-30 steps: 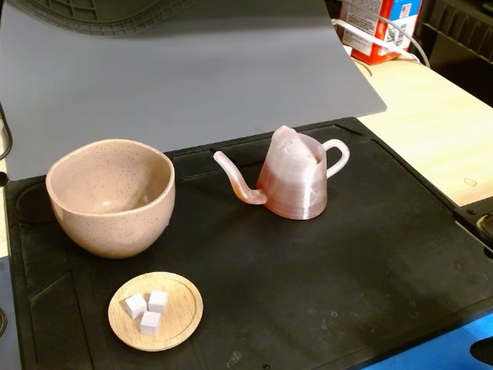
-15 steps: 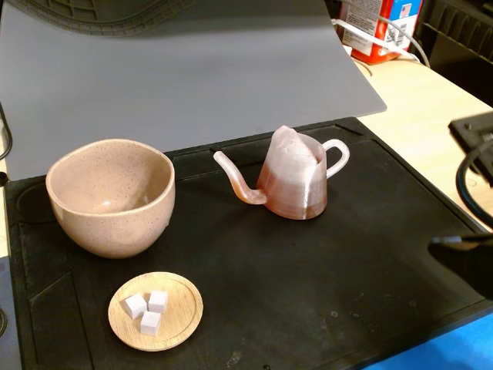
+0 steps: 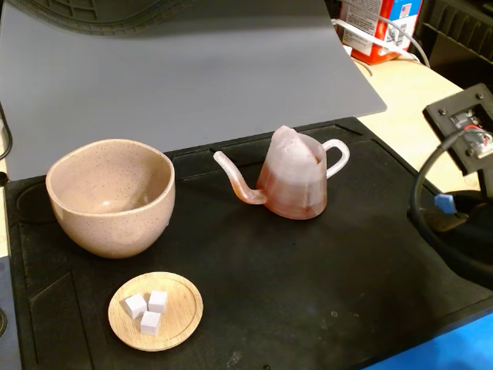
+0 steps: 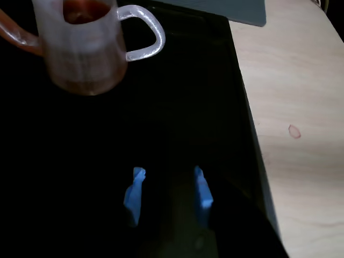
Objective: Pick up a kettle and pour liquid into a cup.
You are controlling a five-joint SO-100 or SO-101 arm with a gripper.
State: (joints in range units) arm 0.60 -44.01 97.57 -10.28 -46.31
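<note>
The robot should next hold the kettle by its pale loop handle (image 3: 344, 157), so the kettle's thin spout (image 3: 236, 179) stays free to pour into the speckled cup.
The translucent pinkish kettle (image 3: 293, 181) stands upright on the black mat (image 3: 323, 285). Its thin spout points left toward the cup (image 3: 112, 196), and its pale loop handle faces right. Amber-brown liquid (image 4: 80, 11) shows inside the kettle (image 4: 83, 48) at the top left of the wrist view. The beige-pink speckled cup sits at the mat's left and looks empty. My gripper (image 3: 441, 212) reaches in from the right edge, well clear of the kettle's handle. In the wrist view the gripper (image 4: 168, 173) is open, its blue-tipped fingers apart over bare mat, holding nothing.
A small round wooden dish (image 3: 155, 311) with three white cubes lies in front of the cup. A grey board (image 3: 177, 69) leans behind the mat. A red box (image 3: 381, 31) and cables sit at the back right on the wooden table (image 3: 427, 131).
The arm has come in from the right edge and moved farther into the fixed view, toward the kettle. Kettle, cup and dish have not moved.
</note>
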